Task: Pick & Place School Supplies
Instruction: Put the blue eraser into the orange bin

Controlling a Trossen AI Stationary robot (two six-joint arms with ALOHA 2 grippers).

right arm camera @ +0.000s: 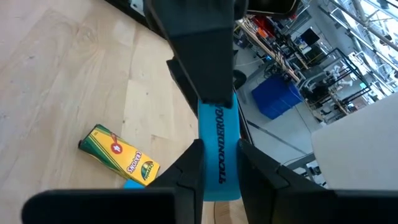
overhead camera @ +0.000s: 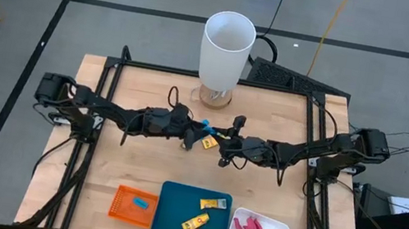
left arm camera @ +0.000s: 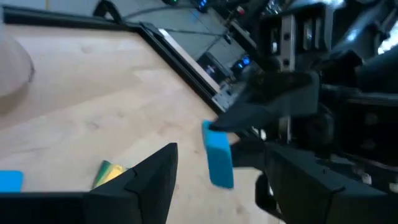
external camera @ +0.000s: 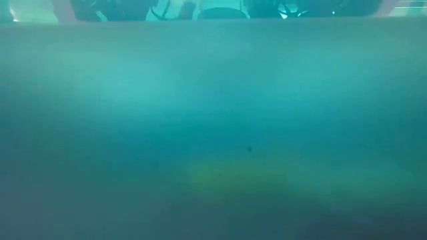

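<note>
The light-blue block is to be sorted into the orange tray (overhead camera: 133,204), so next I should grab it by its loose end (overhead camera: 206,124) with my left gripper.
My right gripper (overhead camera: 219,139) is at the table's middle, shut on a light-blue block (right arm camera: 219,149) with dark print. My left gripper (overhead camera: 195,133) faces it, open. Its two fingers (left arm camera: 149,180) stand on either side of the block (left arm camera: 217,155). A yellow crayon box (right arm camera: 121,155) lies flat on the table below them, with a second light-blue piece (left arm camera: 9,180) beside it. The low view shows only a teal blur. My right gripper pinches the blue block's near end (right arm camera: 219,177) between its two fingers. It comes level from the table's right. The block sticks out ahead of the fingers, lifted clear of the table. My left gripper has one finger (right arm camera: 205,56) over the block's far end; I cannot tell whether it touches.
A tall white cylinder (overhead camera: 226,47) stands at the far edge. At the near edge stand an orange tray (overhead camera: 123,205) with a blue block, a teal tray (overhead camera: 171,213) with yellow boxes, and a white tray (overhead camera: 279,227) with red-handled pliers.
</note>
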